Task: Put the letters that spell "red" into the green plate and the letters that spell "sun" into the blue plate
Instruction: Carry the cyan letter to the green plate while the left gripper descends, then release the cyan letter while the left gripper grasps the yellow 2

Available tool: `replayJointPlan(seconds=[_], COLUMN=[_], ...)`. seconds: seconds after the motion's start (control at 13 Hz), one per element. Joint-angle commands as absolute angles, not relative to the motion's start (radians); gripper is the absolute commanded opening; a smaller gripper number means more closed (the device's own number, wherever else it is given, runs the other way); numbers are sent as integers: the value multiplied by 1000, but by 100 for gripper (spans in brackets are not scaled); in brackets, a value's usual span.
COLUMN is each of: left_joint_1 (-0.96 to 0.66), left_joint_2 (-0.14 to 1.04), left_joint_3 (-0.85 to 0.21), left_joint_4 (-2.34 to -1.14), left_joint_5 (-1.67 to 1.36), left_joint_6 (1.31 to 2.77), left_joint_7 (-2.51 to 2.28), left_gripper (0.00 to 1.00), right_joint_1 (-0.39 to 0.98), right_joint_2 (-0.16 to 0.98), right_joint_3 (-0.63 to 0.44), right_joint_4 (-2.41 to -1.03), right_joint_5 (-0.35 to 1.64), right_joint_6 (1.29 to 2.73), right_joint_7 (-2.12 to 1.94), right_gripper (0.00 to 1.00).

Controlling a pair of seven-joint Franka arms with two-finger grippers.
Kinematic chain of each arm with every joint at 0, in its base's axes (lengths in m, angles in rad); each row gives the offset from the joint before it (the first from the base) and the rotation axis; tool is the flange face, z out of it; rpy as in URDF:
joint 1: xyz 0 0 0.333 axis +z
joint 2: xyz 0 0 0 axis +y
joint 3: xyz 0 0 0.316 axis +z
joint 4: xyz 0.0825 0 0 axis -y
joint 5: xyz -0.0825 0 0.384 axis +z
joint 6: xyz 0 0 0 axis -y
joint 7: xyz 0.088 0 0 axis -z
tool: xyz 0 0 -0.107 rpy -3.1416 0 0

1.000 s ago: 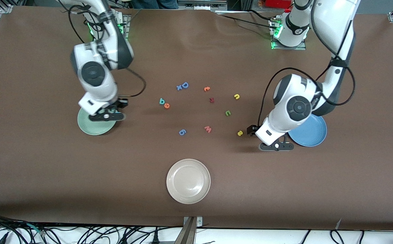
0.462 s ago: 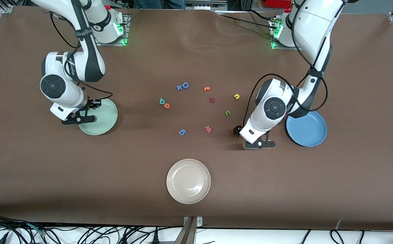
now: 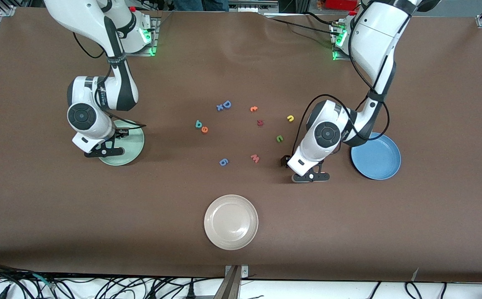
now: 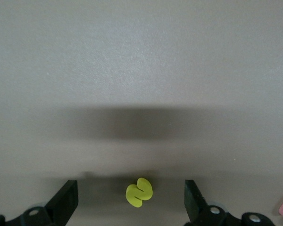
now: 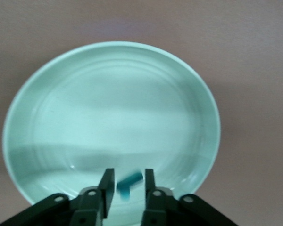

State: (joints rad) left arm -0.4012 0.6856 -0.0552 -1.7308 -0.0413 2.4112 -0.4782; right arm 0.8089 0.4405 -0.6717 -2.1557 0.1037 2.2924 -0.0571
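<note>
The yellow "s" should be gripped next by its curved body [image 4: 139, 192] with my left gripper. It will help spell "sun" in the blue plate.
My right gripper [image 3: 104, 152] hangs low over the green plate [image 3: 131, 141], at the rim toward the right arm's end. In the right wrist view its jaws [image 5: 128, 175] stand slightly apart, so it is open. The teal "r" [image 5: 129, 182] sits loose and blurred between them, over the green plate [image 5: 108, 108]. My left gripper [image 3: 310, 177] is down at the table beside the blue plate [image 3: 376, 155]. It is wide open [image 4: 130, 192] around the yellow "s" [image 4: 139, 192], which the arm hides in the front view. The teal "d" [image 3: 198, 123], orange "e" [image 3: 204, 129], yellow "n" [image 3: 290, 118] and green "u" [image 3: 279, 138] lie mid-table.
Other letters lie mid-table: a blue "D" [image 3: 227, 104] with a small blue "x" [image 3: 220, 107], an orange letter [image 3: 254, 109], a dark red one [image 3: 259, 122], a pink "w" [image 3: 255, 158] and a blue one [image 3: 223, 162]. A cream plate [image 3: 230, 221] sits nearest the front camera.
The left arm slid from beside the blue plate toward mid-table and now covers the yellow "s". The right arm swung over the green plate and its jaws have parted from the teal "r".
</note>
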Motion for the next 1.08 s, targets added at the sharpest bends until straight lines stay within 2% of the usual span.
replayJointPlan(seconds=[0.0, 0.23, 0.46, 0.62, 0.69, 0.77, 1.0], left_joint_1=[-429, -440, -443, -445, -443, -443, -445], left_joint_2=[686, 683, 680, 680, 680, 680, 680], left_joint_3=[-44, -44, -44, -44, -44, -43, -43], left_joint_4=[-1746, -1796, -1804, -1804, -1802, -1802, -1802], left_joint_5=[-54, -54, -52, -49, -45, -44, -43], left_joint_6=[2431, 2497, 2500, 2500, 2500, 2500, 2500], left_joint_7=[-506, -523, -534, -540, -540, -540, -540], left_gripper=[99, 98, 95, 85, 82, 81, 64], right_joint_1=[804, 810, 811, 813, 821, 843, 972], right_joint_2=[423, 388, 370, 380, 390, 397, 472], right_joint_3=[-661, -634, -557, -476, -450, -431, -410], right_joint_4=[-2143, -2143, -2123, -2099, -2095, -2098, -2100], right_joint_5=[133, 140, 294, 397, 403, 403, 403], right_joint_6=[2280, 2263, 2247, 2270, 2296, 2339, 2535], right_joint_7=[-78, -60, -25, -25, -17, 48, 207], right_gripper=[98, 98, 96, 95, 92, 91, 88])
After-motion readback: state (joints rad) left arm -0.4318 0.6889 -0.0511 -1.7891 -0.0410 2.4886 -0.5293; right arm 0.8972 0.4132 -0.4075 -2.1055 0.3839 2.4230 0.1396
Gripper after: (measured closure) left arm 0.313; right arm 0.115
